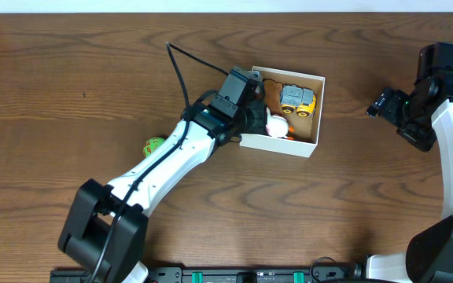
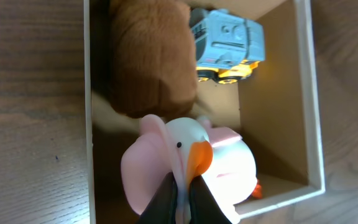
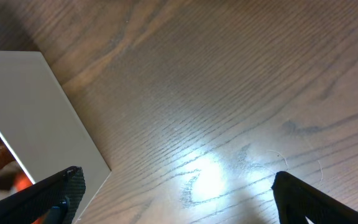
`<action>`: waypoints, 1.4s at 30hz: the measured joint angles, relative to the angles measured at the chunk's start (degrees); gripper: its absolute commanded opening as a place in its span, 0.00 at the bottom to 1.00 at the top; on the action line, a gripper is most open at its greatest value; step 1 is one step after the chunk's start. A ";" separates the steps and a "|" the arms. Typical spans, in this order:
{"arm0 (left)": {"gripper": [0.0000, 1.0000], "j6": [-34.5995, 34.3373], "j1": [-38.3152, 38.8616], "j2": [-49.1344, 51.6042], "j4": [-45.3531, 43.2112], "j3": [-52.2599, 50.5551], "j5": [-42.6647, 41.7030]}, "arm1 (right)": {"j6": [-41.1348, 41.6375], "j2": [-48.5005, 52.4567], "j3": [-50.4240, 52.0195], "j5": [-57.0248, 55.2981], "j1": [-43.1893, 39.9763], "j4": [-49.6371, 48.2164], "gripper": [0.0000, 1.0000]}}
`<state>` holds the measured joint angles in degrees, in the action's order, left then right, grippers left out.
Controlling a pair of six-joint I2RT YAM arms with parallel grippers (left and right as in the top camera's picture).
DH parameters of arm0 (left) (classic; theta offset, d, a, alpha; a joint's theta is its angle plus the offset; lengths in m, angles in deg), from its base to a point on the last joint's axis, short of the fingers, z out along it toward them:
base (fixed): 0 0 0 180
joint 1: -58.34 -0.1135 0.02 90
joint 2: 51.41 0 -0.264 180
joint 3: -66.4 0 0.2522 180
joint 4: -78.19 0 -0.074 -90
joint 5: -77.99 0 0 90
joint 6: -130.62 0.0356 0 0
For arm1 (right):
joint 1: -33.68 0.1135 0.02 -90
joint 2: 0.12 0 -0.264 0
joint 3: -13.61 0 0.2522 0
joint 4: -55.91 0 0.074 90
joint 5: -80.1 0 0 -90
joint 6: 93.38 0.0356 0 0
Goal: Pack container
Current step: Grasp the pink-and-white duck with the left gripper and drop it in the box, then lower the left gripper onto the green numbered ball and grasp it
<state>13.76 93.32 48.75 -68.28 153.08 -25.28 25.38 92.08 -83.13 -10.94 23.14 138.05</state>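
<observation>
My left gripper releases the duck next, since the duck's round body is within the box's white rim, beside the brown plush toy.
The container (image 1: 307, 147) is a white cardboard box with a tan inside, at the table's middle; it also shows in the left wrist view (image 2: 312, 124). Inside lie a grey and yellow toy truck (image 1: 298, 98), also in the left wrist view (image 2: 229, 43), and a brown plush toy (image 2: 151, 56). My left gripper (image 2: 184, 202) is shut on a thin pink flap of a white and pink duck toy (image 2: 219, 162) with an orange beak, held over the box's near left part (image 1: 278, 124). My right gripper (image 3: 176, 193) is open and empty over bare table to the right of the box (image 1: 388, 106).
A small green toy (image 1: 152, 146) lies on the table left of the box, beside my left arm. A black cable (image 1: 178, 67) runs along the left arm, looping above it. The box's white outer wall (image 3: 36, 106) shows at the left of the right wrist view.
</observation>
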 measured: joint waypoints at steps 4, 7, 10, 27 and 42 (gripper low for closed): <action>0.12 -0.70 0.00 0.52 -0.09 0.00 0.00 | -0.02 0.00 0.02 0.00 0.00 0.02 0.99; 0.40 -1.51 0.00 0.52 -0.09 0.00 0.00 | 0.00 0.00 0.02 0.00 0.00 0.02 0.99; 0.58 -2.03 0.00 0.46 -0.17 0.02 -0.31 | 0.00 0.00 0.02 0.00 0.00 0.00 0.99; 0.72 1.57 -8.50 -22.32 31.12 1.77 15.45 | 0.00 0.00 0.13 0.00 0.00 0.04 0.99; 0.81 9.84 -25.55 -3.23 32.61 0.59 17.51 | 0.00 0.00 0.13 0.00 0.00 0.07 0.99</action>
<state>23.60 67.77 45.51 -35.67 153.67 -7.78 25.38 92.08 -83.00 -10.94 23.14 138.11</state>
